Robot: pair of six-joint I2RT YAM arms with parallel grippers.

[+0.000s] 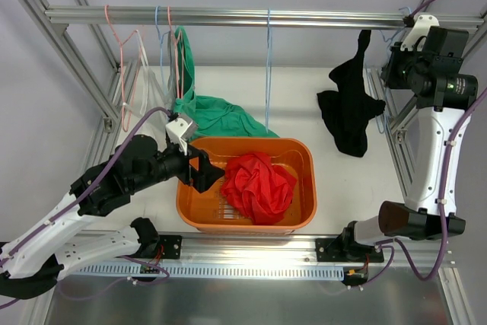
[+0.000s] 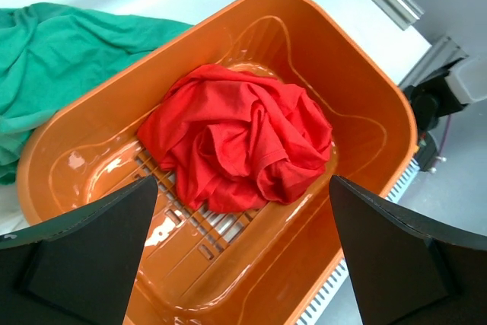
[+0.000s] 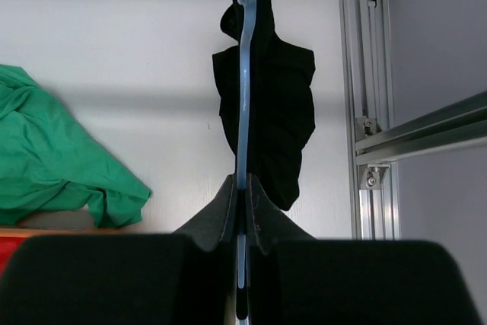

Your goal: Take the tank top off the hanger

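The hanger's light blue bar is pinched by my right gripper's fingers, so the hanger and the tank top would come off the rail together if I lifted my right gripper now.
A black tank top (image 1: 350, 112) hangs bunched on a light blue hanger (image 3: 243, 112) at the right end of the rail. My right gripper (image 1: 397, 66) is shut on the hanger's thin bar (image 3: 242, 188), with the tank top (image 3: 270, 112) draped just beyond the fingers. Much of the hanger is hidden by the cloth. My left gripper (image 1: 209, 173) is open and empty over the near-left rim of the orange basket (image 1: 251, 142). In the left wrist view, its fingers (image 2: 84, 249) stand wide apart above the basket (image 2: 228, 13).
A crumpled red garment (image 1: 259, 186) lies in the basket (image 2: 243, 135). A green garment (image 1: 221, 112) lies on the table behind it (image 3: 53, 150). Empty pink, white and blue hangers (image 1: 268, 74) hang from the top rail (image 1: 228, 15). Frame posts stand at both sides.
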